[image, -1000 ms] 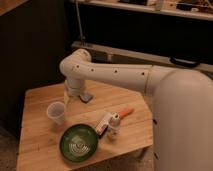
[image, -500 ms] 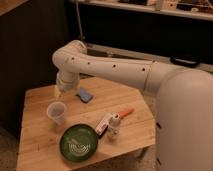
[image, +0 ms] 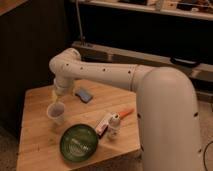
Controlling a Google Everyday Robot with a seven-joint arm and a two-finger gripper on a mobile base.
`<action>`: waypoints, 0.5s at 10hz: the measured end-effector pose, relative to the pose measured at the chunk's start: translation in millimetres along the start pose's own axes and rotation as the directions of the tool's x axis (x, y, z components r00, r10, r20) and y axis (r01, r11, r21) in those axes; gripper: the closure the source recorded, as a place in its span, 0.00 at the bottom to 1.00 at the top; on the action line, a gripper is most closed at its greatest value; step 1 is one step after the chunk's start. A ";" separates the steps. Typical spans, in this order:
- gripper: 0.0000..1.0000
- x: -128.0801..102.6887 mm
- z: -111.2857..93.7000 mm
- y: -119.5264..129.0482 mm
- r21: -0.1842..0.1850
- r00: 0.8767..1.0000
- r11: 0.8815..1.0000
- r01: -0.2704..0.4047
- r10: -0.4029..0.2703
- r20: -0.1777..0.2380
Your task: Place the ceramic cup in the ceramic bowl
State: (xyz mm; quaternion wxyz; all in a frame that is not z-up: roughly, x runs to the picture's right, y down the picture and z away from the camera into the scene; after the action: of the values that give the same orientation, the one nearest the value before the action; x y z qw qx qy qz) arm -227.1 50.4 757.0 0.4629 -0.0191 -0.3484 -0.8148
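The ceramic cup should go in the ceramic bowl [image: 79, 143], so my gripper will next grip the cup by its rim [image: 58, 106].
The small white ceramic cup [image: 56, 114] stands upright on the wooden table [image: 35, 142], left of centre. My gripper [image: 57, 98] hangs from the white arm directly over the cup, just above its rim, with its pale fingers apart and pointing down. Nothing is held between them. The green ceramic bowl [image: 79, 143], with pale rings inside and a dark rim, lies near the table's front edge, to the right of and nearer than the cup. It holds nothing.
A white bottle with a red label [image: 111, 125] stands just right of the bowl. An orange thing [image: 125, 112] lies behind it. A blue flat object [image: 84, 95] lies right of the gripper. The arm's big white body fills the right side.
The gripper has swung left from beside the blue object and come down over the cup. Cup, bowl and bottle have stayed where they were.
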 end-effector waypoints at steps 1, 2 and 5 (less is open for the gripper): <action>0.39 -0.1 8.7 1.0 0.001 1.000 1.000 0.001 -0.001 0.006; 0.39 0.9 17.4 1.9 0.000 1.000 1.000 0.002 -0.002 0.014; 0.39 4.9 39.3 1.8 -0.019 0.999 1.000 0.011 -0.010 0.044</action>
State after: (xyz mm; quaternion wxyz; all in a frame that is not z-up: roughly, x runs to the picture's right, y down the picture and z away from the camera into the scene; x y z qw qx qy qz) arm -240.0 69.2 789.4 0.4509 -0.0397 -0.3507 -0.8199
